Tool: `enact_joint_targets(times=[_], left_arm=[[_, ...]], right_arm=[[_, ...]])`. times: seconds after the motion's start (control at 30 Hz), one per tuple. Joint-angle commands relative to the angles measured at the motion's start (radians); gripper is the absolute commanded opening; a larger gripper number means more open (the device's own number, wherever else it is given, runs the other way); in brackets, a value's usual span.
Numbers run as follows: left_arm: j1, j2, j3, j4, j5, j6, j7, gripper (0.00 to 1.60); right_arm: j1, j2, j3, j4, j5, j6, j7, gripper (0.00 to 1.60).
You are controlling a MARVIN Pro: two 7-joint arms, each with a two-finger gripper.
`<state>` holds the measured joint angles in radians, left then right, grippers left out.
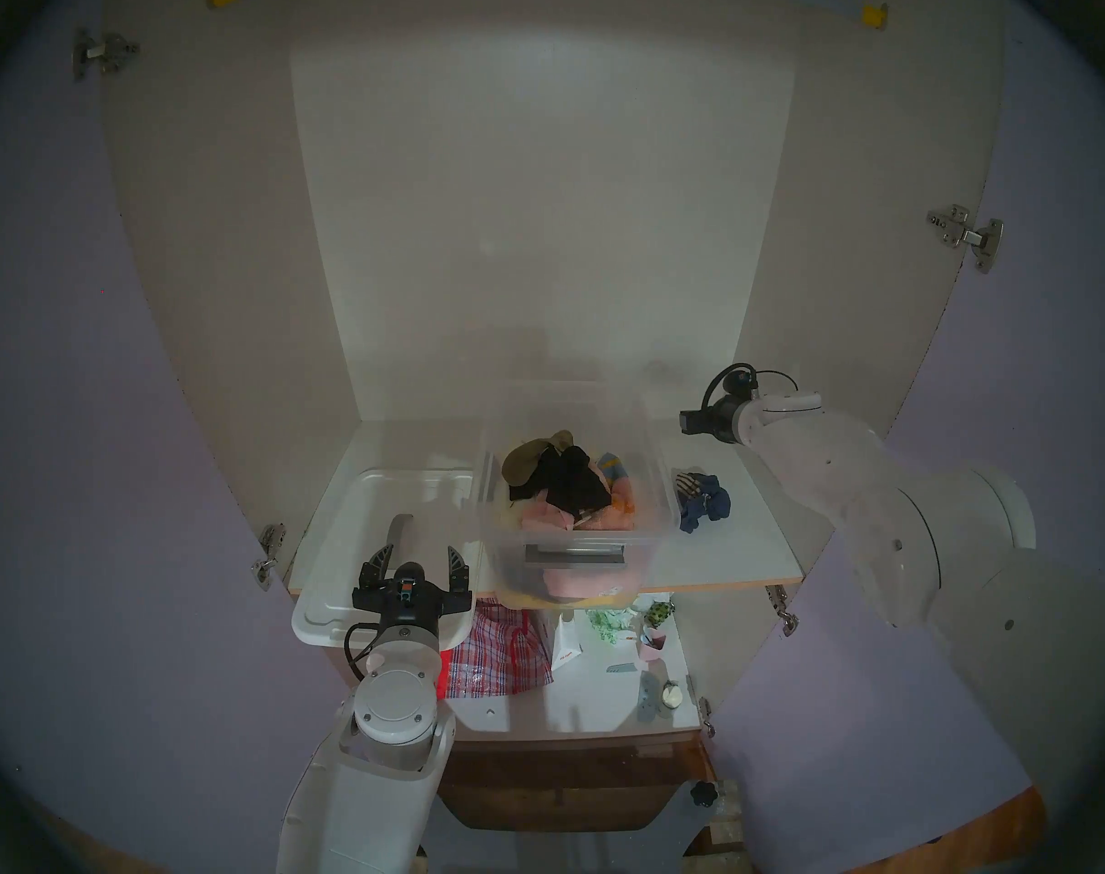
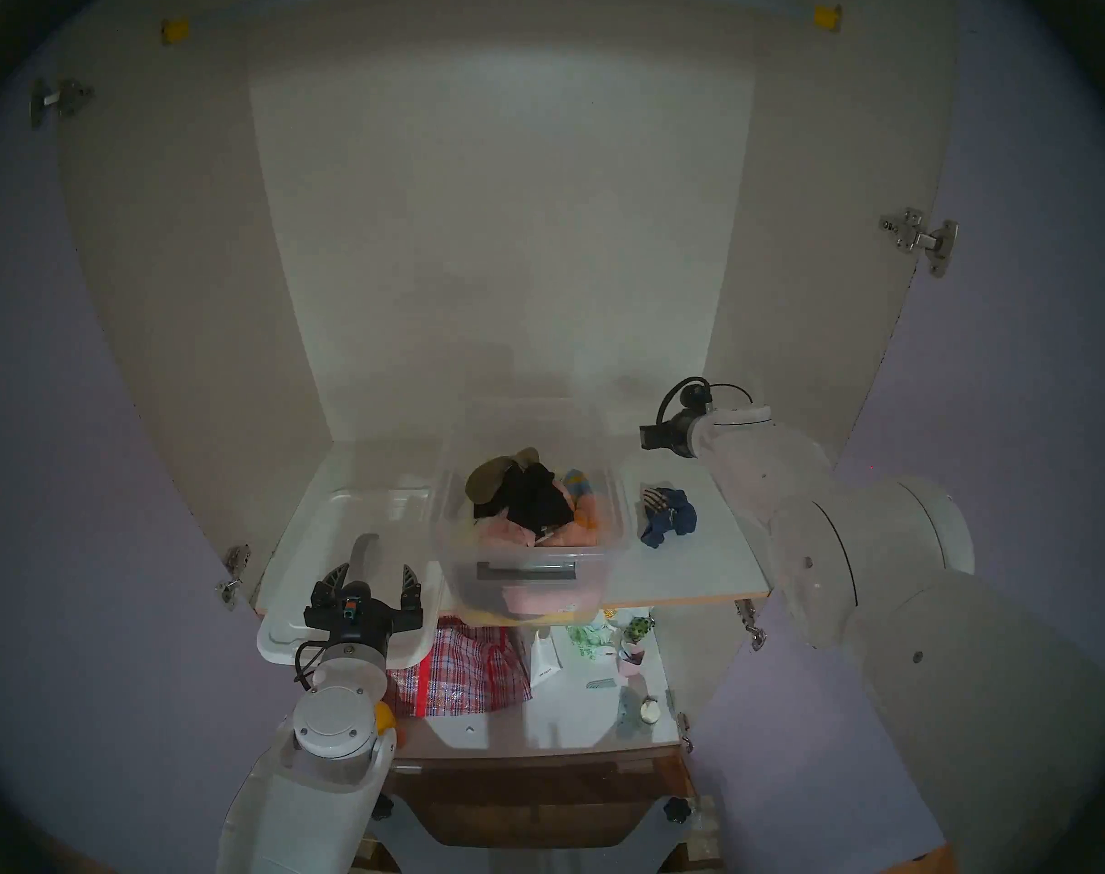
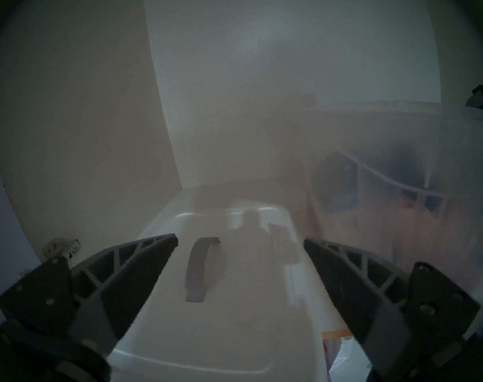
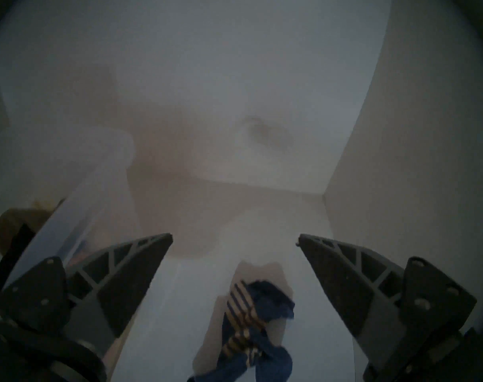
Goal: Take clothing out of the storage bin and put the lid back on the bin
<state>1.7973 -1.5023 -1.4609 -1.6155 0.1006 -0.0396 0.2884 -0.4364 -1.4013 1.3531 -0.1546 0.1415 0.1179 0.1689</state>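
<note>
My left gripper needs to take hold of the white lid by its grey strap handle (image 1: pixel 400 536) (image 3: pixel 199 268) next. Then the lid should go back on the open storage bin.
The clear storage bin (image 1: pixel 660 475) stands mid-shelf with no cover, its grey latch bar facing me. Left of it the white lid (image 1: pixel 348 526) lies flat on the shelf and juts over the front edge. The lid's grey strap handle (image 3: pixel 199 268) lies just ahead of my left gripper (image 1: pixel 418 554), which hovers open and empty over the lid's front half. The clothing (image 1: pixel 704 497), a navy bundle with a striped part, lies on the shelf right of the bin. My right gripper (image 4: pixel 234 236) is open and empty above and behind the clothing (image 4: pixel 251 318).
A black garment (image 1: pixel 568 482), pink cloth and an olive piece fill the bin, whose front juts past the shelf's edge. On the lower shelf sit a red plaid bag (image 1: pixel 499 652), a white paper bag (image 1: pixel 565 646) and small items. Cabinet side walls and door hinges flank the shelf.
</note>
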Motion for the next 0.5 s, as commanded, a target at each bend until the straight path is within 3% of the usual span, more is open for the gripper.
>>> enact_joint_targets(times=[0.0,0.13,0.3,0.37,0.4,0.47], left_arm=[[-0.046,0.034,-0.018,0.007,-0.05,0.052,-0.078,1.6],[-0.098,0.027,-0.05,0.053,-0.137,0.143,-0.17,1.6],[-0.18,0.021,-0.084,0.101,-0.157,0.241,-0.181,1.6],[-0.209,-0.024,-0.149,0.106,-0.254,0.275,-0.206,1.6],[-0.224,0.003,-0.139,0.113,-0.218,0.298,-0.205,1.6],[-0.246,0.0,-0.154,0.131,-0.223,0.327,-0.201,1.6]], right_arm=[[0.049,-0.018,0.042,0.004,0.037,0.021,-0.029,1.6],[0.05,-0.021,0.074,0.005,0.025,0.025,-0.043,1.6],[0.052,-0.022,0.08,0.008,0.021,0.03,-0.041,1.6],[0.052,-0.022,0.08,0.008,0.021,0.03,-0.04,1.6],[0.053,-0.022,0.08,0.009,0.021,0.031,-0.039,1.6],[0.054,-0.022,0.081,0.01,0.021,0.032,-0.038,1.6]])
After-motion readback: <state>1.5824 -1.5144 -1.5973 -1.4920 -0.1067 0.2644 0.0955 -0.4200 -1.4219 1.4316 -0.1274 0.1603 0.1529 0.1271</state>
